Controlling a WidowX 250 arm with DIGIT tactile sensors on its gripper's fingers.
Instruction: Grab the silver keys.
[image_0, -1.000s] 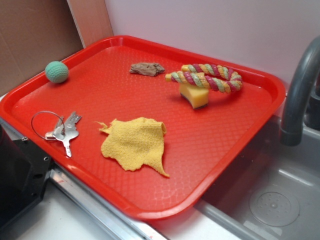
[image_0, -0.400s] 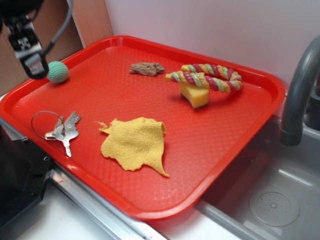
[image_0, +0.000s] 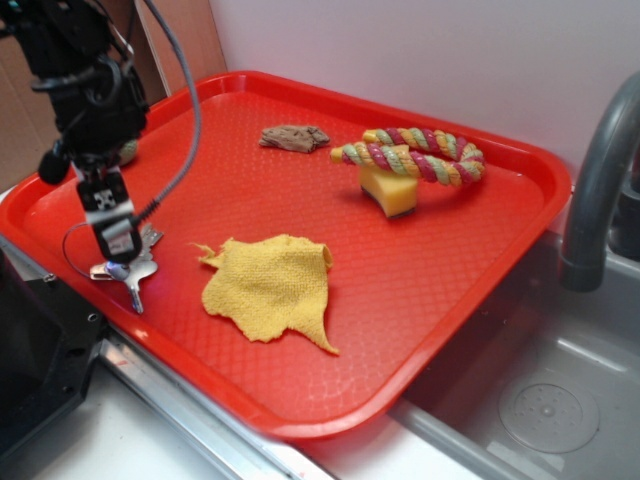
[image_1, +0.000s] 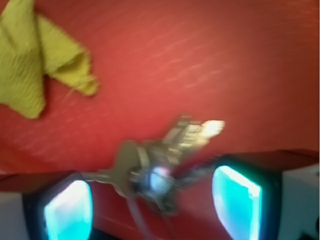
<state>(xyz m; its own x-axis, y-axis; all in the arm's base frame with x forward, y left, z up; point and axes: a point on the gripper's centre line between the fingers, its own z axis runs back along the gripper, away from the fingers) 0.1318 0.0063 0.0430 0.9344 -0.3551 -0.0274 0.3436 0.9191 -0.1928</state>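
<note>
My gripper grips the silver keys by their thin wire loop next to pick them up.
The silver keys (image_0: 133, 273) lie on their thin wire ring near the front left edge of the red tray (image_0: 470, 250). My gripper (image_0: 113, 235) hangs right over them, partly hiding them in the exterior view. In the wrist view, which is blurred, the keys (image_1: 160, 167) lie between my two fingers (image_1: 235, 197), which stand wide apart on either side of the bunch. The gripper (image_1: 152, 202) is open and holds nothing.
A yellow cloth (image_0: 270, 290) lies just right of the keys, and to their upper left in the wrist view (image_1: 35, 55). A green ball (image_0: 128, 150) sits behind the arm. A rope ring (image_0: 415, 155) on a yellow sponge (image_0: 388, 190) and a brown scrap (image_0: 294, 138) lie at the back. A sink faucet (image_0: 600, 190) stands right.
My arm has come in from the upper left and moved down and toward the front, from beside the green ball to right over the keys. The keys have not moved.
</note>
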